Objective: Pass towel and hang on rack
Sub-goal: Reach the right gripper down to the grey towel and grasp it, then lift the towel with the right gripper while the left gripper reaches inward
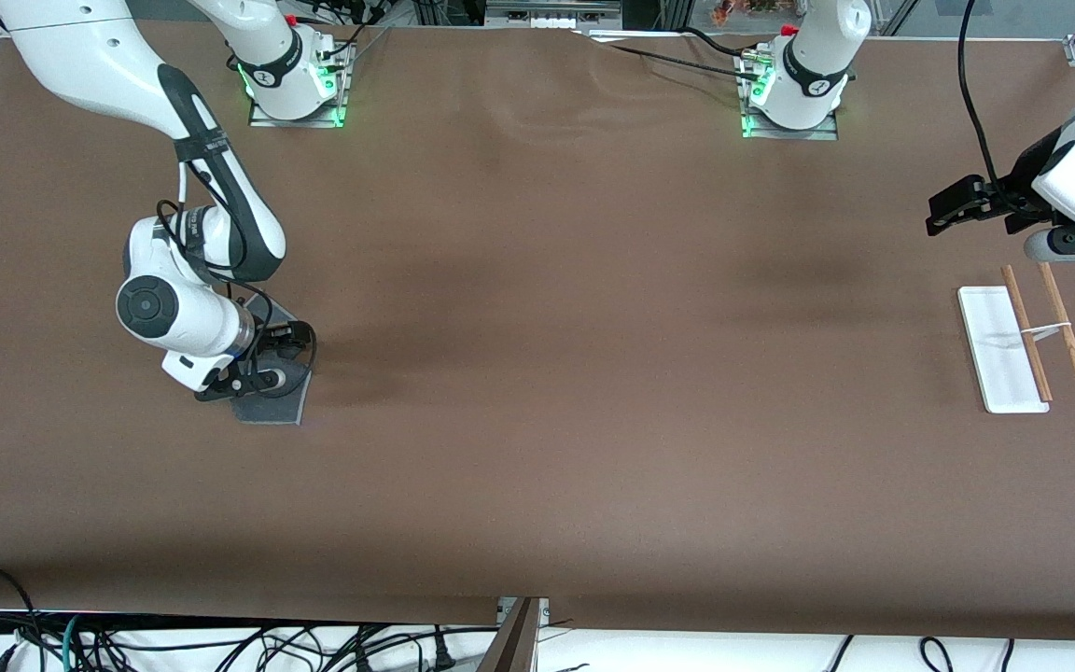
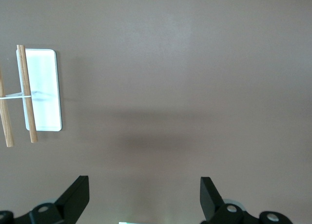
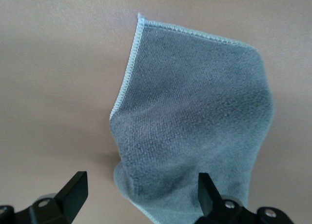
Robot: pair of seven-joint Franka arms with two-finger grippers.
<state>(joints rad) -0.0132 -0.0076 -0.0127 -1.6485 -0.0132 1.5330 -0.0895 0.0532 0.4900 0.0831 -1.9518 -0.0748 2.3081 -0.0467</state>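
My right gripper picks up the towel by its bunched end [image 3: 155, 195] next, which leaves the towel's stitched corner [image 3: 142, 25] free to pass over.
The towel [image 1: 274, 403] lies on the table at the right arm's end, dark grey face up, with a light stitched edge [image 3: 127, 68]. My right gripper [image 1: 272, 362] is low over it, open. In the right wrist view the towel [image 3: 195, 116] bulges up between the two black fingers [image 3: 73, 192], and nothing is gripped. The rack [image 1: 995, 355] stands at the left arm's end, a white base with two brown rods [image 1: 1065, 327]. My left gripper [image 1: 948, 207] hangs open over bare table beside the rack. The left wrist view shows the rack [image 2: 44, 92] off to one side.
Brown table cover [image 1: 556, 373] spreads between towel and rack. The two arm bases [image 1: 295, 84] stand along the table's edge farthest from the front camera. Cables [image 1: 127, 644] hang below the edge nearest the front camera.
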